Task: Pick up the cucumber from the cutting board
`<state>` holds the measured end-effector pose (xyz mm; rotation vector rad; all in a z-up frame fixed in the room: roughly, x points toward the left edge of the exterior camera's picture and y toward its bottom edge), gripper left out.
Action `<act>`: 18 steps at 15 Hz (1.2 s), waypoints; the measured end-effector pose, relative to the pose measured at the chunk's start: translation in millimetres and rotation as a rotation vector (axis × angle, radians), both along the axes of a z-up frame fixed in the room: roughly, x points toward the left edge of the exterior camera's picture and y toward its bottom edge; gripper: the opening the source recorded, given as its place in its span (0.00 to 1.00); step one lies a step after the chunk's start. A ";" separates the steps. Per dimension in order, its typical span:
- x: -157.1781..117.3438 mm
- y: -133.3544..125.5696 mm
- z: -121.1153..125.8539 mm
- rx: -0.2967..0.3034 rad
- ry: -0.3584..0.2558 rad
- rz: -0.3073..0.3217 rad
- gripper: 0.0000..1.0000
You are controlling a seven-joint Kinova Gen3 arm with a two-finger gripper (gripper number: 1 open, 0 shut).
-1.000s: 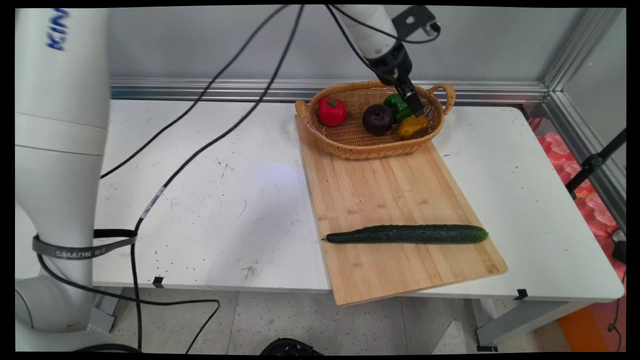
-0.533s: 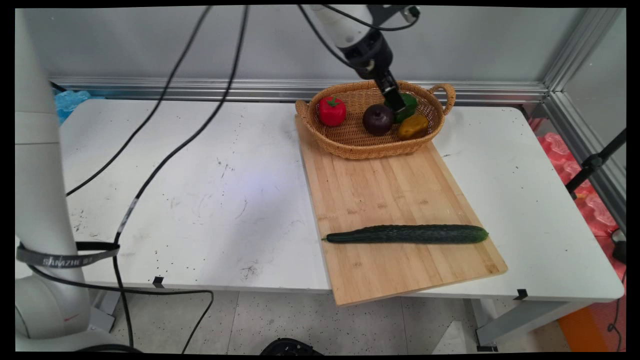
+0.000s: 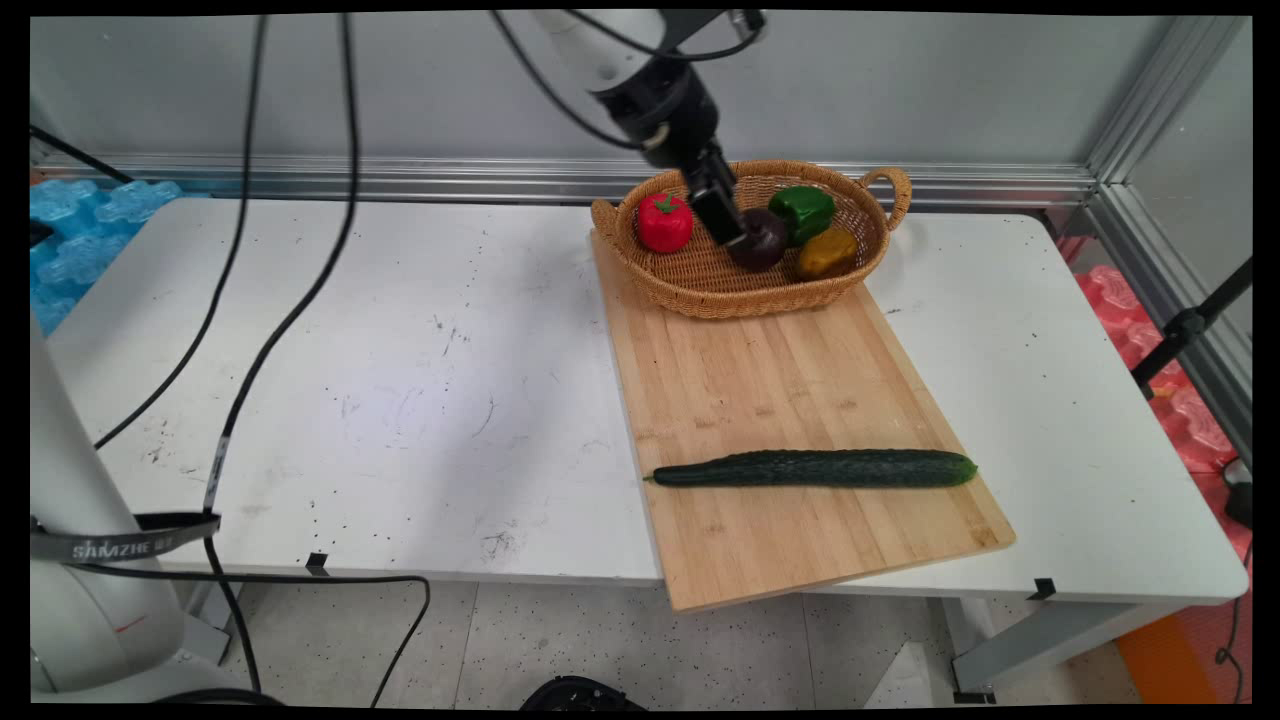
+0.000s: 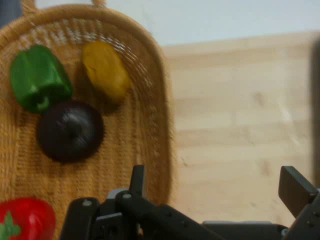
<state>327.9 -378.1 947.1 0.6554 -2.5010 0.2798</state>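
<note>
My gripper is about to grab the long dark green cucumber by its middle. I will then put the cucumber in the wicker basket of vegetables.
My gripper hangs open and empty over the wicker basket, between a red tomato-like fruit and a dark purple round fruit whose left part it hides. A green pepper and a yellow fruit lie further right in the basket. In the hand view the gripper straddles the basket rim, with the purple fruit, green pepper, yellow fruit and red fruit to its left.
The basket stands on the far end of a wooden cutting board. A long dark cucumber lies across the board's near end. Black cables hang over the table's left half. A black stand leans at the right.
The gripper has swung left across the basket, from over the green pepper and yellow fruit to between the red and purple fruits. Nothing in the basket has moved.
</note>
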 end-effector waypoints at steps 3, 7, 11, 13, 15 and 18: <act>11.7 36.0 7.6 0.021 -0.012 -0.033 1.00; 18.3 81.2 10.0 0.053 -0.025 -0.072 1.00; 6.8 119.7 5.5 0.084 -0.026 -0.092 1.00; 1.3 129.4 1.8 0.089 -0.029 -0.096 1.00; -8.3 140.7 -5.8 0.098 -0.033 -0.093 1.00; -29.5 149.4 -20.6 0.104 -0.035 -0.080 1.00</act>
